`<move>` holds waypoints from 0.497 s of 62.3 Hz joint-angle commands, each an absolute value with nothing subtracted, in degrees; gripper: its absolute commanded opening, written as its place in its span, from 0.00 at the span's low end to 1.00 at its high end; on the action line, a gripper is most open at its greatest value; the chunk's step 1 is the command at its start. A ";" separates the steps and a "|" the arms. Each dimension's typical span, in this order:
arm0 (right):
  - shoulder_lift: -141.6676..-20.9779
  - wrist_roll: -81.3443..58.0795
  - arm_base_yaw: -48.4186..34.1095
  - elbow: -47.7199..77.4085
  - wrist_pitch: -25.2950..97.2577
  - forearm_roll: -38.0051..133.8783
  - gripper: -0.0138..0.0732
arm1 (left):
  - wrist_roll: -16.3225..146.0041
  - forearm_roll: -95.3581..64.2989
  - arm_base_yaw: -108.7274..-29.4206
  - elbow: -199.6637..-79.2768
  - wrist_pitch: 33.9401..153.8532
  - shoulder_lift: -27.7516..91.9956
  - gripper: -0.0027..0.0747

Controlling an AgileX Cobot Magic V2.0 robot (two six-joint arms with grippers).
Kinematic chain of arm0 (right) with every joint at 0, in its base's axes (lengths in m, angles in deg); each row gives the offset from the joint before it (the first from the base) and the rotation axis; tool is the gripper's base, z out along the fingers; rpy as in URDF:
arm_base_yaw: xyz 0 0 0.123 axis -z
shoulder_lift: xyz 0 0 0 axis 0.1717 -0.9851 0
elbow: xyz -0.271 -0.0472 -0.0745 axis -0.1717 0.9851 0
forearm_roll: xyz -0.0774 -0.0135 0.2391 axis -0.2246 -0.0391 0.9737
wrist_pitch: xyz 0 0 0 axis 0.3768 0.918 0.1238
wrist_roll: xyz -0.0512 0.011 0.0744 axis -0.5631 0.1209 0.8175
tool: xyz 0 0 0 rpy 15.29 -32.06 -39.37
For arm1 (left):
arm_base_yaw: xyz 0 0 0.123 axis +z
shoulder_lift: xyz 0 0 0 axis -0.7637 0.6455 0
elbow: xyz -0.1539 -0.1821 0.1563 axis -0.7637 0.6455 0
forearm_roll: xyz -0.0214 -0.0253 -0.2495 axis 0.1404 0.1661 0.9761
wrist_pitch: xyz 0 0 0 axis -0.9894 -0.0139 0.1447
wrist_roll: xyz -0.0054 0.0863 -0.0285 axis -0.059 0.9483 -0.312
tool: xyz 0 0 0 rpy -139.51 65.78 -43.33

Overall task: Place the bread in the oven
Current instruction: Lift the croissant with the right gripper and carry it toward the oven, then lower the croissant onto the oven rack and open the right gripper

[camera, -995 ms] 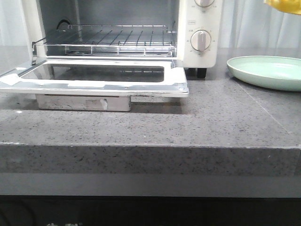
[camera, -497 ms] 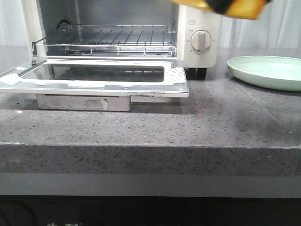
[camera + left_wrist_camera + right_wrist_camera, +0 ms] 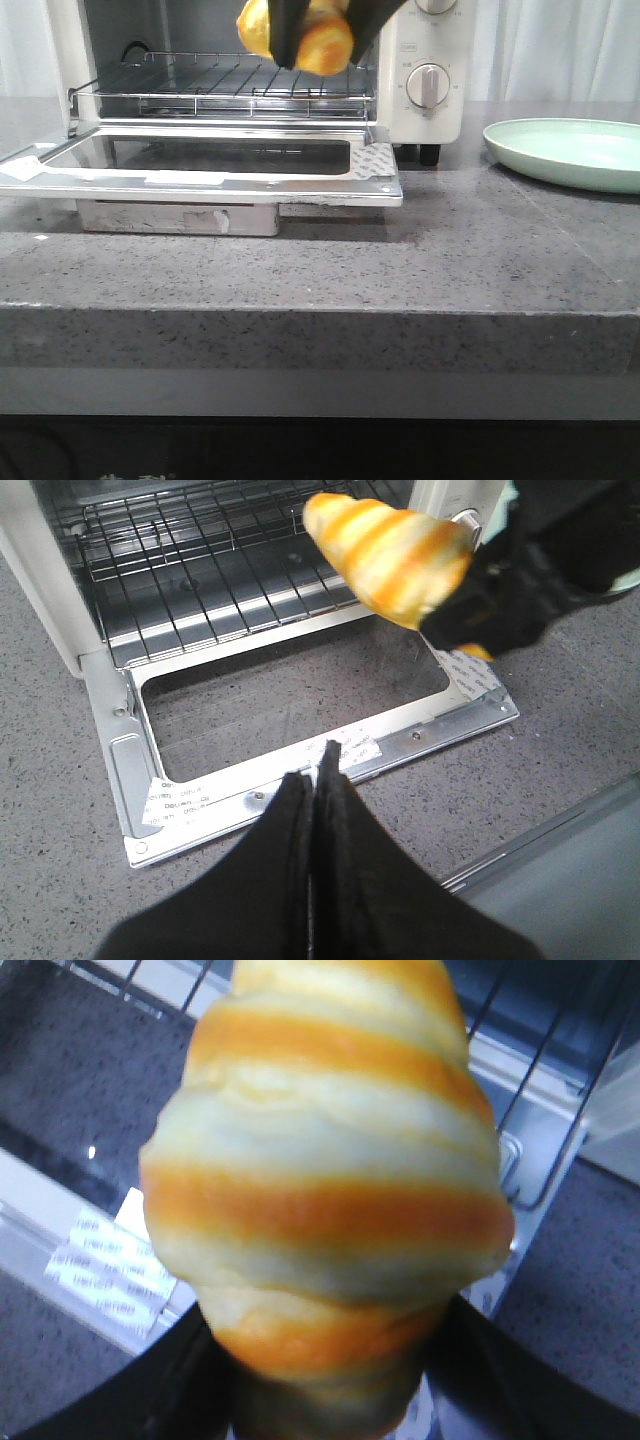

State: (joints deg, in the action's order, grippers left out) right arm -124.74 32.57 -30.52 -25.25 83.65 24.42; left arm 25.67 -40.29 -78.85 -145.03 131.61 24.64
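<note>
The bread (image 3: pixel 324 70) is still not far enough in over the wire rack (image 3: pixel 230 85), so it's too early for my right gripper to let go. It should carry the bread about 7 cm farther into the oven and lower it about 1 cm first, then open to leave it on the wire rack.
My right gripper (image 3: pixel 318 45) is shut on the bread (image 3: pixel 322 42), a golden bun with orange stripes, and holds it in the air in front of the oven's open mouth, above the wire rack (image 3: pixel 230 85). The bread fills the right wrist view (image 3: pixel 330 1180) and also shows in the left wrist view (image 3: pixel 390 555). The white oven (image 3: pixel 425 70) stands at the back left with its glass door (image 3: pixel 200 165) folded down flat. My left gripper (image 3: pixel 316 780) is shut and empty, above the counter just in front of the door's edge.
A pale green plate (image 3: pixel 575 150) sits on the grey stone counter to the right of the oven. The oven's knobs (image 3: pixel 428 86) face forward on its right panel. The counter's front edge (image 3: pixel 320 315) runs across the front view.
The bread in my right gripper has moved left and down, from the top right corner above the plate to in front of the oven's opening.
</note>
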 commanded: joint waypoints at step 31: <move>-137.42 38.04 -30.31 -48.92 84.92 16.95 0.56 | 25.04 -41.26 -78.72 -146.40 127.53 24.26 0.01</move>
State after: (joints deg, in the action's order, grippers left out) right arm -140.04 37.82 -30.51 -46.14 87.96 19.04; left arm 25.57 -41.22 -78.85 -144.90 131.61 24.64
